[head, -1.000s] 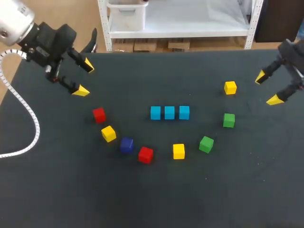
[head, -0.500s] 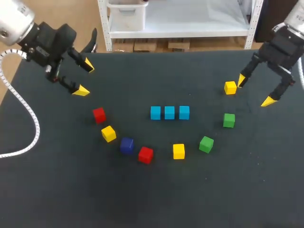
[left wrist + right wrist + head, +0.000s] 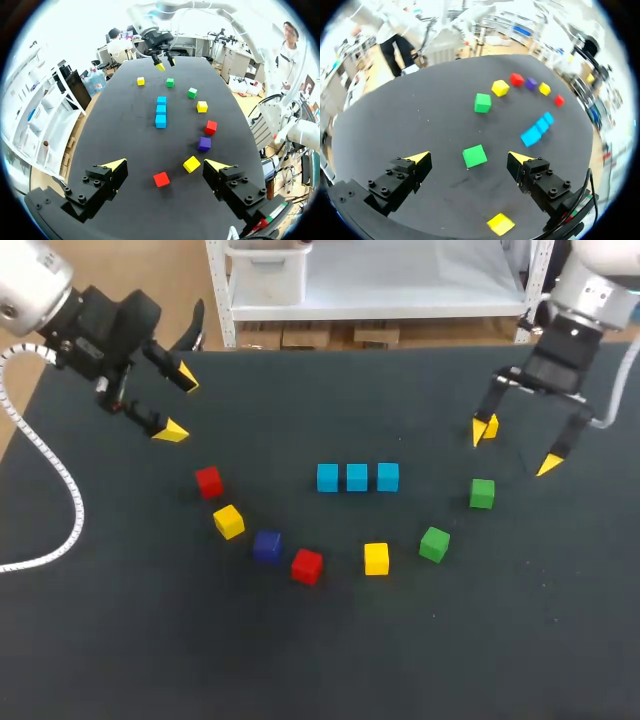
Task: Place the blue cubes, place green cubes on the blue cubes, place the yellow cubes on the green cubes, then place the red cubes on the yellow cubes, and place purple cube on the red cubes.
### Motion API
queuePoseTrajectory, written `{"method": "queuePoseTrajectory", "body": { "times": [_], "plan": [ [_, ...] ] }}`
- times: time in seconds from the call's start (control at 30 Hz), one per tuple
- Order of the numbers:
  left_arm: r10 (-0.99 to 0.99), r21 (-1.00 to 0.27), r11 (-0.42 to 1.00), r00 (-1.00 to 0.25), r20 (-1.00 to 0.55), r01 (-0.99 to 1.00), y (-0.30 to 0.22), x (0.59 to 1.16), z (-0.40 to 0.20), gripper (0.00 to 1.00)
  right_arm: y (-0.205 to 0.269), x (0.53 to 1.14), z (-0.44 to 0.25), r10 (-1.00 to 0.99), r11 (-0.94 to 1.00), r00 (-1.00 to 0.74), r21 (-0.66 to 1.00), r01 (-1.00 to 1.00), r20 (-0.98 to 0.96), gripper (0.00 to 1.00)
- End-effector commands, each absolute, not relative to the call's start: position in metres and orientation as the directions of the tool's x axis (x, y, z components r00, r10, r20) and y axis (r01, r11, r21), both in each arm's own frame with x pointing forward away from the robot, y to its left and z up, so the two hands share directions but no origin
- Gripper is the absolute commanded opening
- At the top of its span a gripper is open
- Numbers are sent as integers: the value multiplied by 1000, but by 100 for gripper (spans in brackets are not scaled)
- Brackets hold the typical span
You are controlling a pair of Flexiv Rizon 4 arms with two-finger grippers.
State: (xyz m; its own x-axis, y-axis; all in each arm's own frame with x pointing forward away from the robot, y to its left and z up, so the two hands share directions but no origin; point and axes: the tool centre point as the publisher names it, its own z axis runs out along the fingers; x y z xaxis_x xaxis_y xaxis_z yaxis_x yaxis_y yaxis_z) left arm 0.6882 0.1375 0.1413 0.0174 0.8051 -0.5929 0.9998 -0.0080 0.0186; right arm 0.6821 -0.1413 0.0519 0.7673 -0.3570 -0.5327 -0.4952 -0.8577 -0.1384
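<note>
The green cube's bottom has to stay free to rest on a blue cube (image 3: 388, 477) (image 3: 531, 136). My right gripper next needs to grip the green cube's opposite sides.
Three blue cubes (image 3: 357, 477) stand in a row at mid-table. In an arc nearer me lie a red cube (image 3: 208, 481), a yellow cube (image 3: 228, 521), the purple cube (image 3: 266, 546), a second red (image 3: 307, 565), a second yellow (image 3: 376, 558) and two green cubes (image 3: 434, 543) (image 3: 482, 493). A third yellow cube (image 3: 489, 425) is half hidden by a right fingertip. My right gripper (image 3: 514, 447) hangs open above the table; its wrist view has a green cube (image 3: 474, 155) below, between the fingers. My left gripper (image 3: 178, 404) is open at the far left, empty.
The table's far edge (image 3: 380, 348) runs close behind both grippers. In the left wrist view, a red cube (image 3: 161, 179) and a yellow cube (image 3: 191, 163) lie nearest ahead of my left gripper (image 3: 165, 164).
My right arm has swung in from the table's right edge toward the middle, and its gripper now hangs by the far yellow and green cubes. The left arm and all cubes have stayed put.
</note>
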Motion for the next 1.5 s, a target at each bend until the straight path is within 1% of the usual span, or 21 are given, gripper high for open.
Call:
{"method": "queuePoseTrajectory", "body": {
  "times": [0.03,0.13,0.27,0.4,0.47,0.73,1.13,1.17,1.2,1.27,1.3,1.33,1.37,1.5],
  "plan": [
    [803,21,-10,21,-595,1000,139,688,141,100,-139,694,48,-37,-990,861,-98,-101,-508,100],
    [803,21,-10,21,-595,1000,139,688,141,100,-140,692,47,24,-994,861,-103,-33,-508,100],
    [803,21,-10,21,-595,1000,139,688,141,100,-140,691,43,36,-996,875,-92,-10,-482,100],
    [803,21,-10,21,-595,1000,139,688,141,100,-132,691,30,-9,-991,886,-117,-71,-464,100],
    [803,21,-10,21,-595,1000,139,688,141,100,-126,689,21,-67,-987,912,-105,-120,-405,100],
    [803,21,-10,21,-595,1000,139,688,141,100,-115,682,3,-163,-966,911,-127,-226,-379,100],
    [803,21,-10,21,-595,1000,139,688,141,100,-119,679,-6,-183,-963,903,-116,-245,-388,100],
    [803,21,-10,21,-595,1000,139,688,141,100,-119,679,-7,-184,-963,903,-114,-245,-388,98],
    [803,21,-10,21,-595,1000,139,688,141,100,-119,680,-8,-185,-963,903,-113,-246,-388,80],
    [803,21,-10,21,-595,1000,139,688,141,100,-119,681,-9,-187,-963,902,-110,-247,-388,69],
    [803,21,-10,21,-595,1000,139,688,141,100,-119,681,-9,-188,-963,902,-109,-248,-388,66],
    [803,21,-10,21,-595,1000,139,688,141,100,-119,682,-9,-189,-963,902,-109,-248,-389,50],
    [803,21,-10,21,-595,1000,139,688,141,100,-119,682,-9,-189,-962,902,-109,-249,-389,47],
    [803,21,-10,21,-595,1000,139,688,141,100,-120,684,-10,-193,-962,901,-106,-252,-388,43]
  ]
}}
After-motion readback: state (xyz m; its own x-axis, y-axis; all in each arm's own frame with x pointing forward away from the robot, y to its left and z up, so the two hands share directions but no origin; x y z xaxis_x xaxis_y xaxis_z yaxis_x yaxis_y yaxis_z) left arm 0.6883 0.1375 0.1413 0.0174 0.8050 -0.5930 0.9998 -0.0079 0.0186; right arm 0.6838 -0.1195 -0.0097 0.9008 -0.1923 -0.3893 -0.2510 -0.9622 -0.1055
